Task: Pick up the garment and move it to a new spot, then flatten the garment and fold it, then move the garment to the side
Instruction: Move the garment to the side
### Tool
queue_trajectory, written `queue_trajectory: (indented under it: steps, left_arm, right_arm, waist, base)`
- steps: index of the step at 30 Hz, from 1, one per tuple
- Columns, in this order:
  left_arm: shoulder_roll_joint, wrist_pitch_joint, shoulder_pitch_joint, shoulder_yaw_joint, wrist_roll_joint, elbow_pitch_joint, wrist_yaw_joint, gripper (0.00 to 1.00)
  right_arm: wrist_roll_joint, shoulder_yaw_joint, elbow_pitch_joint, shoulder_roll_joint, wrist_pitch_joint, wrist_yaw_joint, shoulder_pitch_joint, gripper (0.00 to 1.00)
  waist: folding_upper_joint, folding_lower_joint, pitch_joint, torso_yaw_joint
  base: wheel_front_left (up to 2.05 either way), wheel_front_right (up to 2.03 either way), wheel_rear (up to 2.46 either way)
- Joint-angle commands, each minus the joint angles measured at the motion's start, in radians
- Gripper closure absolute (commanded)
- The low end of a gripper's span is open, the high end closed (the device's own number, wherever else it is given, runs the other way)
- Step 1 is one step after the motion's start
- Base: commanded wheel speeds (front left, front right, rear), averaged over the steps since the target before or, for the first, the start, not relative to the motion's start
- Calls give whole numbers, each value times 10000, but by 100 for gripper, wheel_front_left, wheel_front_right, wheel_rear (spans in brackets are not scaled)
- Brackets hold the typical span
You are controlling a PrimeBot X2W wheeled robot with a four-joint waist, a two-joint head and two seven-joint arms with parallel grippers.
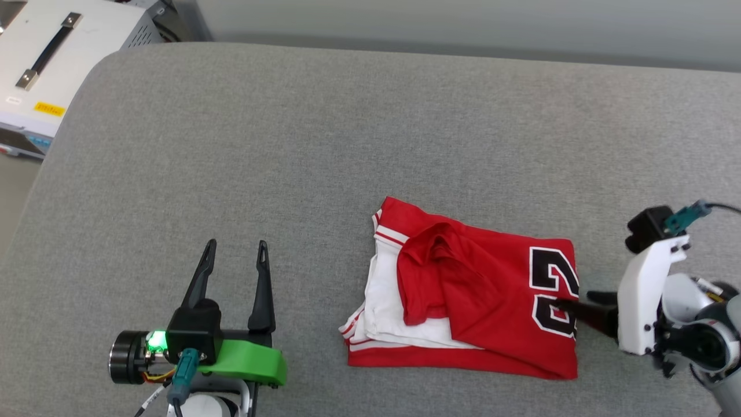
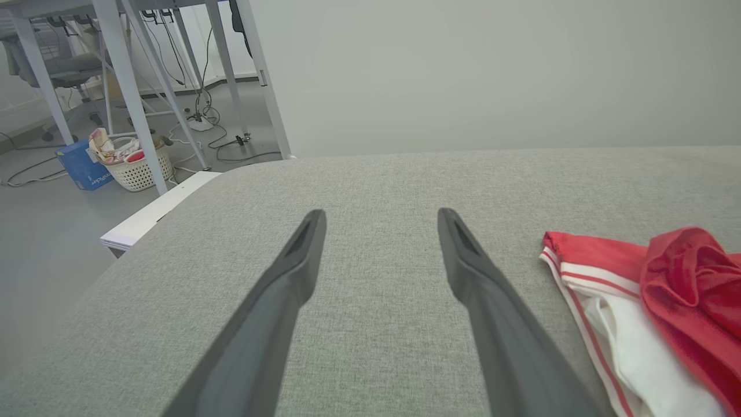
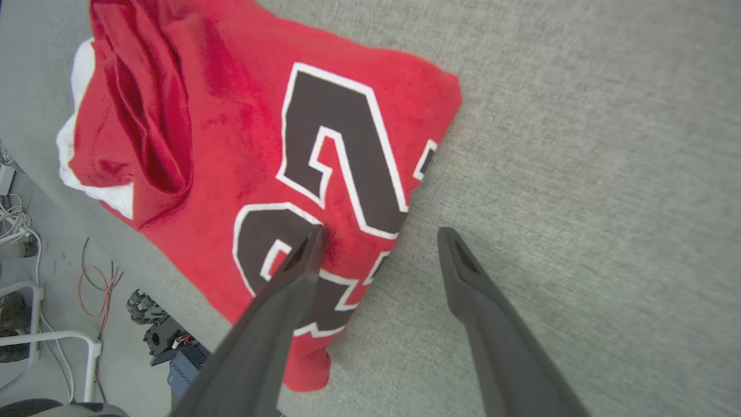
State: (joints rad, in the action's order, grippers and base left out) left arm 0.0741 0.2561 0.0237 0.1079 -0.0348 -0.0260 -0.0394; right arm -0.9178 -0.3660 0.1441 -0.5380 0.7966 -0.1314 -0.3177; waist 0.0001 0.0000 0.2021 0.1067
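Observation:
The folded garment has to go to the side, so the right gripper will next grab the garment by its folded edge with the printed number (image 1: 571, 309) (image 3: 378, 260).
The garment (image 1: 474, 295) lies folded into a rough rectangle on the grey padded surface (image 1: 289, 145), right of centre. It is red, with white sleeve layers at its left end and a black white-outlined number at its right end. My left gripper (image 1: 236, 246) rests open well to its left, nothing between its fingers; the left wrist view shows this gripper (image 2: 380, 215) over bare fabric with the garment (image 2: 683, 278) off to the right. My right gripper (image 1: 579, 301) is open at the garment's right edge. In the right wrist view this gripper (image 3: 381, 231) straddles that edge, one finger (image 3: 301, 266) over the printed number on the garment (image 3: 231, 116).
A white case with a black handle (image 1: 52, 52) stands beyond the surface's far left corner. In the left wrist view, desk legs (image 2: 133, 92), a laundry basket (image 2: 136, 165), a blue box (image 2: 81, 168) and floor cables lie past the rounded edge. A pale wall runs along the back.

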Motion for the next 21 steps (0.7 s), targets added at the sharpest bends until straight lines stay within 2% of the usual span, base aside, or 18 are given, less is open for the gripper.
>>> queue_trajectory:
  steps: [1,8,9,10,11,12,13,21]
  left_arm:
    - [-44,57,227,19,-2,-19,-17,0]
    - [-85,57,468,64,-28,-102,-3,0]
    - [-94,57,565,52,-25,-148,13,0]
    - [-95,57,583,38,-24,-159,15,0]
    - [-95,57,599,16,-22,-172,15,0]
    - [-95,57,604,-4,-22,-184,14,0]
    - [-96,57,606,-21,-20,-201,16,0]
    - [-108,57,310,-212,-63,-320,-43,0]
  right_arm:
    - [-166,-60,151,164,-85,7,176,0]
    - [-412,-413,1092,917,-571,7,131,0]
    - [-345,-911,1397,971,-693,7,98,0]
    - [-358,-990,1452,965,-774,7,87,0]
    - [-363,-1091,1473,938,-900,7,53,30]
    - [-291,-1136,1463,885,-1135,7,-7,77]
    - [-179,-1233,1469,805,-1387,7,-74,100]
    - [208,-1809,786,340,-3062,7,-757,100]
  waist:
    - [-1,0,241,176]
    - [-1,0,569,318]
    - [-1,0,625,383]
    - [-1,0,629,390]
    - [-1,0,625,394]
    - [-1,0,617,391]
    - [-1,0,597,392]
    - [-1,0,78,95]
  base:
    - [0,0,0]
    - [0,0,0]
    - [0,0,0]
    - [0,0,0]
    - [0,0,0]
    - [0,0,0]
    - [0,0,0]
    - [0,0,0]
